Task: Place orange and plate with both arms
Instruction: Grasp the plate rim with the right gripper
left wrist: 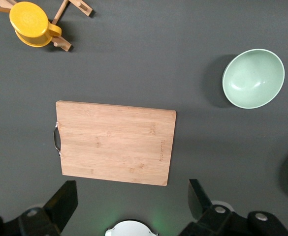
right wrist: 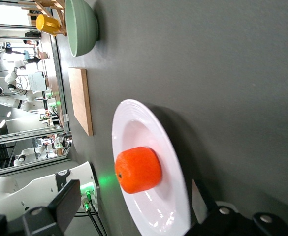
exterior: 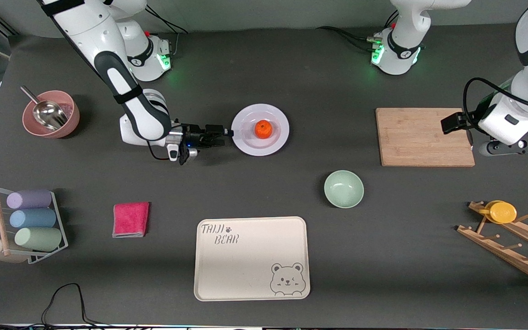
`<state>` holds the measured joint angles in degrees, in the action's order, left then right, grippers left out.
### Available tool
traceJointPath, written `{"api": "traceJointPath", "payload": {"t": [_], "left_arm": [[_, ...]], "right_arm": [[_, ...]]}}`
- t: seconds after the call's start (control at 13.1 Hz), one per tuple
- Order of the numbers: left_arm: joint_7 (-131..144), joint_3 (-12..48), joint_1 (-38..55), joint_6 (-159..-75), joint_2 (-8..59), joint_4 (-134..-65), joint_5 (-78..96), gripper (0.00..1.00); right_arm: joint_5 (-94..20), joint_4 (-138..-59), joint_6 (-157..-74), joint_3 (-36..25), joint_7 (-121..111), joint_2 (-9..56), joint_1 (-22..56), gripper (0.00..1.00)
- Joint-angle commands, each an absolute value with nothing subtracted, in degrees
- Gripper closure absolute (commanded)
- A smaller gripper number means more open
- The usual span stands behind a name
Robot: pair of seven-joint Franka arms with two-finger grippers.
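The orange [exterior: 263, 129] and the plate should be placed together, so my right gripper should next grab the white plate by its rim [exterior: 235, 132].
The orange [exterior: 263, 129] sits in the middle of the white plate [exterior: 250, 145], which lies flat on the table. My right gripper [exterior: 228, 133] lies low and level at the plate's rim on the right arm's side. It is open. In the right wrist view the orange [right wrist: 139, 169] and the plate's rim [right wrist: 134, 123] lie between the right gripper's [right wrist: 134, 204] spread fingers, which are not clamped on anything. My left gripper [exterior: 516, 147] hangs high over the cutting board's end, open and holding nothing. It shows open in the left wrist view as well, the cutting board in the middle of that view.
A wooden cutting board [exterior: 424, 136] lies toward the left arm's end. A pale green bowl [exterior: 343, 189] and a beige bear tray [exterior: 252, 259] are nearer the camera. A pink cloth [exterior: 130, 219], a pink bowl with a scoop [exterior: 51, 114], a cup rack [exterior: 25, 224] and a wooden rack with a yellow cup [exterior: 502, 212] stand around.
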<state>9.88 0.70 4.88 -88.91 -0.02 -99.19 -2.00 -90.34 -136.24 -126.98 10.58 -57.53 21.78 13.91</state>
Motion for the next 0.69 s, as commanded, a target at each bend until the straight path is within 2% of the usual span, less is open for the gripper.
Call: {"api": "traceJointPath", "payload": {"t": [0.0, 0.46, 0.61], "left_arm": [[10.3, 0.4, 5.4, -89.0, -0.3, -99.5, -1.8, 0.0], [10.2, 0.4, 5.4, -88.3, -0.4, -99.5, -0.6, 0.0], [10.3, 0.4, 5.4, -87.7, -0.5, -99.3, -0.3, 0.0]], "right_arm": [[-93.4, -135.1, -126.2, 11.2, -62.2, 25.0, 13.3, 0.0], [-95.5, -135.2, -126.6, 13.2, -62.7, 26.5, 13.4, 0.01], [-96.1, -135.1, -126.6, 13.3, -62.8, 27.0, 13.4, 0.13]]}}
